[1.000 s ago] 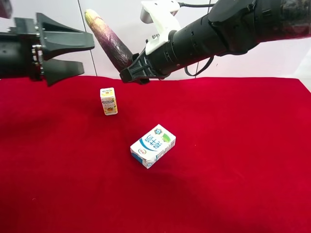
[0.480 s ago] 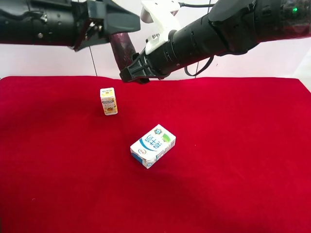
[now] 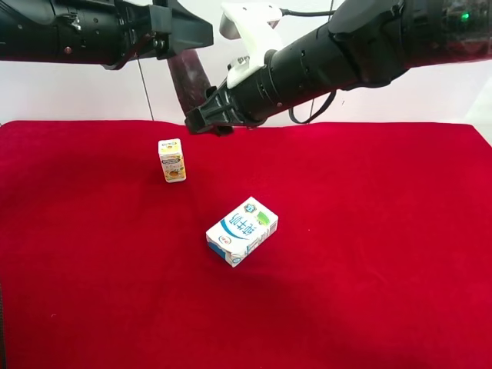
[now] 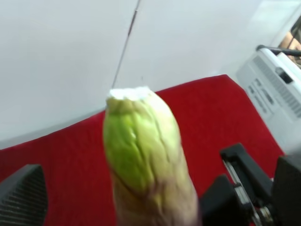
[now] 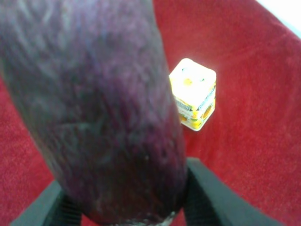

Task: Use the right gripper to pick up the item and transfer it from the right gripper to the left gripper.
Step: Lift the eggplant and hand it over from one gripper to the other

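My left gripper grabs the dark purple eggplant (image 3: 189, 83) by its stem end (image 3: 182, 60) next, to take it over from my right gripper.
The dark purple eggplant (image 3: 189, 83) is held in the air, tilted, above the red table's far side. My right gripper (image 3: 203, 117), on the arm at the exterior high view's right, is shut on its lower end; the right wrist view shows the eggplant (image 5: 99, 108) between both black fingers (image 5: 209, 200). My left gripper (image 3: 187, 32), on the arm at that view's left, has its jaws around the upper end. In the left wrist view the yellow-green stem end (image 4: 141, 155) stands between the jaws, with a gap to one finger (image 4: 21, 197), so this gripper is open.
A small yellow juice carton (image 3: 171, 160) stands on the red cloth (image 3: 369, 231) under the eggplant; it also shows in the right wrist view (image 5: 194, 93). A white-and-blue box (image 3: 242, 231) lies near the middle. A white wall is behind the table.
My left gripper has moved right from beside the eggplant until its open jaws surround the stem end. The right gripper has kept hold and shifted slightly left.
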Tool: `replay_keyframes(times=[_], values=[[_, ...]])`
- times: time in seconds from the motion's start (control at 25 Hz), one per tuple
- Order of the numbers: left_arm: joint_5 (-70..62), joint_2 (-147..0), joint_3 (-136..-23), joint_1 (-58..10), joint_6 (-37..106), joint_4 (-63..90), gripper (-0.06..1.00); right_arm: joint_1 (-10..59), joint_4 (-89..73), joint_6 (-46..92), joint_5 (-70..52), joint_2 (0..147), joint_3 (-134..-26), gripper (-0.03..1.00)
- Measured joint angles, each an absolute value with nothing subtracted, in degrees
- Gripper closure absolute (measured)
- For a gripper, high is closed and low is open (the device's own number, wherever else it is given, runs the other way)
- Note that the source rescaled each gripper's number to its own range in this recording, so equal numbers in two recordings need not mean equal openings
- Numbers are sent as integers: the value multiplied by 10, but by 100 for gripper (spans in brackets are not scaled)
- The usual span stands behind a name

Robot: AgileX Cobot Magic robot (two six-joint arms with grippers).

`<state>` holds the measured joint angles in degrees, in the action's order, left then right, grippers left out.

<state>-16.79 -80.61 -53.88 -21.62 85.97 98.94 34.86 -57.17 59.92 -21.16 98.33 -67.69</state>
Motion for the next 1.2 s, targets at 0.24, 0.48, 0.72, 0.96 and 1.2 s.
replay_keyframes(times=[0.24,0.48,0.72,0.96,1.2], values=[[-165,-834,-539,-216,860,991,3,387,-576,618,-202,984,-677,97],[-175,-844,-539,-216,860,991,3,388,-587,606,-191,984,-677,97],[-175,-844,-539,-216,858,991,40,388,-587,602,-186,984,-677,97],[-189,-844,-542,-219,854,1001,94,391,-591,600,-173,984,-679,97],[-189,-845,-543,-219,856,1001,94,391,-591,599,-172,984,-679,97]])
